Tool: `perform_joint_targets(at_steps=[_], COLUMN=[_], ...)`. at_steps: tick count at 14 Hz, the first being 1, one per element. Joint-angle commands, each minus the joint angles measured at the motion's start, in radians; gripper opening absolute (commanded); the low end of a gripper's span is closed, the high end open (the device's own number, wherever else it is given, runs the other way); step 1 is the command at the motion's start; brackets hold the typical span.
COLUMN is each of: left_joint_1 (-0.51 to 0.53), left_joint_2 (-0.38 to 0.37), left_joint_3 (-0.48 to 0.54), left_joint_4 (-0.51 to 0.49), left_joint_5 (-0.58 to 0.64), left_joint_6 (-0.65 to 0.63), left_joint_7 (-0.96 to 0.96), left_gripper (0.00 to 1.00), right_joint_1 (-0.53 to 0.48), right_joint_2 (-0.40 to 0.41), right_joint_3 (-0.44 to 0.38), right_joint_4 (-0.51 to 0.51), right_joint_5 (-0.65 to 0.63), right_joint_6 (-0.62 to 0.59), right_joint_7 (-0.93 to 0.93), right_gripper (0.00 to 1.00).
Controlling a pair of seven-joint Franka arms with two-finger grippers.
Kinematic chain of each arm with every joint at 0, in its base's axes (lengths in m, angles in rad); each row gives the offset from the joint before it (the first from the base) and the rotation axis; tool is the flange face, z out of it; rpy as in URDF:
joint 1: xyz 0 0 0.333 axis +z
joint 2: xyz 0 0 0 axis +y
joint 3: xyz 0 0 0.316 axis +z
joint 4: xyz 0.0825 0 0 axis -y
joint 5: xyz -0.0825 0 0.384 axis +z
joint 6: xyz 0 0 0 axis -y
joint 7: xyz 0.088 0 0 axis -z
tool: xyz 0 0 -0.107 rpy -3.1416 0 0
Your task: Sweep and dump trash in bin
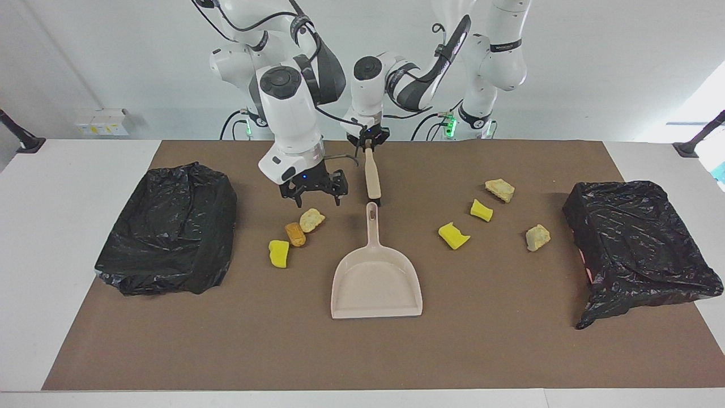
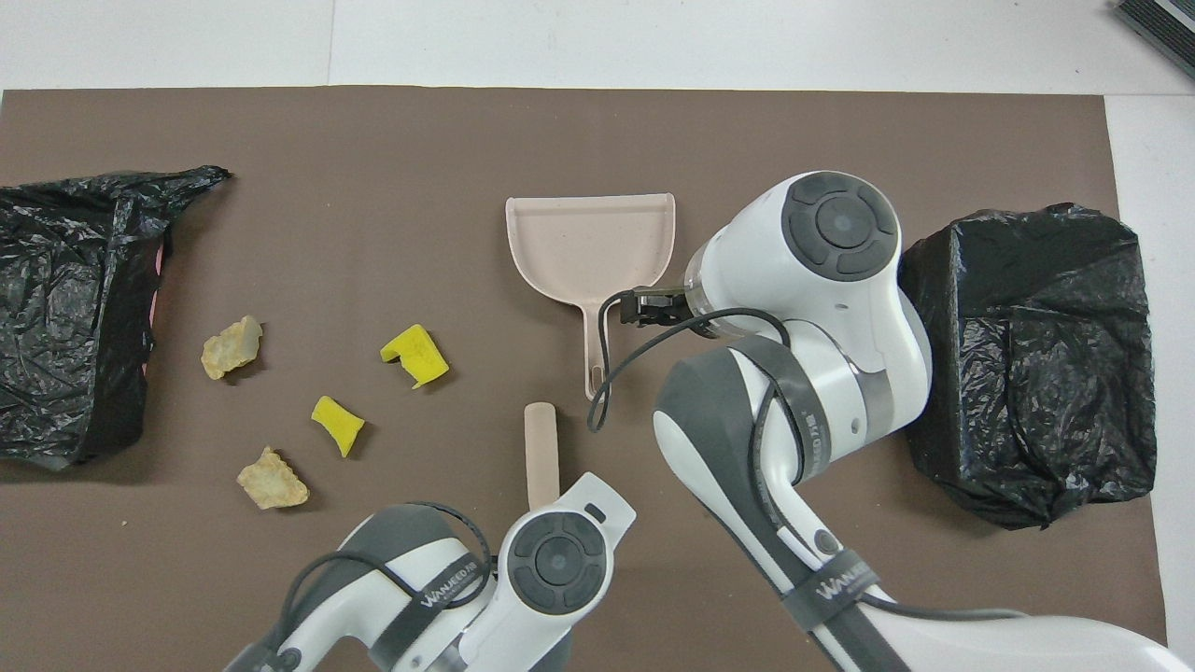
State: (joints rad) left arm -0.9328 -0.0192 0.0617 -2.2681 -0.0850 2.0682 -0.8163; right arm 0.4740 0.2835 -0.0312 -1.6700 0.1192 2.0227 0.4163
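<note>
My right gripper will next grab the dustpan by its narrow handle [image 2: 593, 349], since the dustpan's broad tray spreads wider than the fingers can open.
Three pieces of trash lie toward the right arm's end: a yellow sponge bit [image 1: 278, 253], an orange-brown chunk [image 1: 295, 233] and a beige chunk [image 1: 312, 219]. Several more lie toward the left arm's end, among them a yellow bit [image 1: 453, 235] [image 2: 415, 355] and a beige chunk [image 1: 537, 237] [image 2: 231, 345]. My left gripper [image 1: 367, 146] is shut on the top of the brush [image 1: 372, 175] [image 2: 541, 453], whose head points at the dustpan [image 1: 376, 277] [image 2: 588, 243]. My right gripper [image 1: 313, 192] [image 2: 644, 306] hangs open over the mat between the beige chunk and the dustpan's handle.
A bin lined with a black bag [image 1: 170, 226] [image 2: 1027, 355] stands at the right arm's end of the brown mat. Another such bin [image 1: 640, 243] [image 2: 65, 308] stands at the left arm's end. In the overhead view the right arm covers the three pieces near it.
</note>
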Motion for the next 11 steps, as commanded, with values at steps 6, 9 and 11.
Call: perform_joint_targets(at_steps=[6,9,11], left_joint_1=[0.291,0.365,0.443], left_joint_2=[-0.018,-0.018,-0.050], left_joint_3=[-0.002,0.000,0.001], left_joint_4=[0.055,0.073,0.084], left_joint_5=[0.157,0.198,0.199], left_joint_6=[-0.118,-0.118,-0.141], left_joint_7=[0.190,0.238,0.319], left_gripper=[0.00,0.00,0.00], right_joint_1=[0.055,0.074,0.081], right_joint_2=[0.190,0.190,0.190], right_joint_3=[0.062,0.062,0.062], right_joint_4=[0.130,0.102,0.076], right_joint_5=[0.000,0.002,0.000], right_joint_6=[0.042,0.040,0.031], right_joint_7=[0.006,-0.001,-0.002], right_gripper=[1.00,1.00,1.00])
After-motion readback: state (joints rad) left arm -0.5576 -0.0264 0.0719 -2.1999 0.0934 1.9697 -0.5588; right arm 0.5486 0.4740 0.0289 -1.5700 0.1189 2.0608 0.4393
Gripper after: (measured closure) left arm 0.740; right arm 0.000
